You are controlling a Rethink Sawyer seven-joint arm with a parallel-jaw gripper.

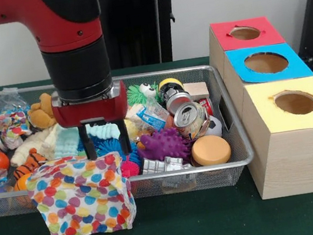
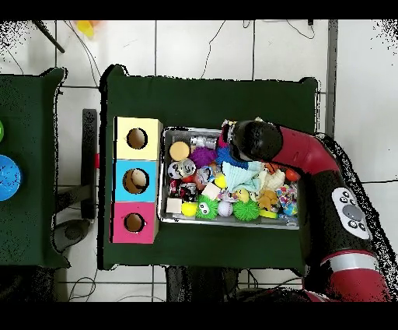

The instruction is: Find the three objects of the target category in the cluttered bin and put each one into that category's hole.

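Note:
The dotted fabric hangs slack (image 1: 87, 206) over the bin's front rim, and its top edge (image 1: 106, 157) lies raised on the toys, so the robot's gripper will grab the fabric there next.
The large dotted fabric (image 1: 83, 198) hangs over the front rim of the wire bin (image 1: 241, 146) and reaches down to the green table. My gripper (image 1: 105, 142) stands just above the fabric's top edge, its fingers (image 1: 87, 145) spread open with nothing between them. One small dotted bundle (image 1: 8, 124) lies at the bin's far left. I see no other dotted bundle. The yellow-surround hole (image 1: 295, 102) tops the nearest wooden box, right of the bin; it also shows in the overhead view (image 2: 137, 138). In the overhead view my arm's wrist (image 2: 253, 140) covers the gripper.
Boxes with a blue-surround hole (image 1: 266, 62) and a red-surround hole (image 1: 244, 32) stand behind the yellow one. The bin holds a purple spiky ball (image 1: 163, 143), an orange disc (image 1: 210, 149), a can (image 1: 189, 114), a mint knitted cloth (image 1: 65, 141) and plush toys (image 1: 41, 112).

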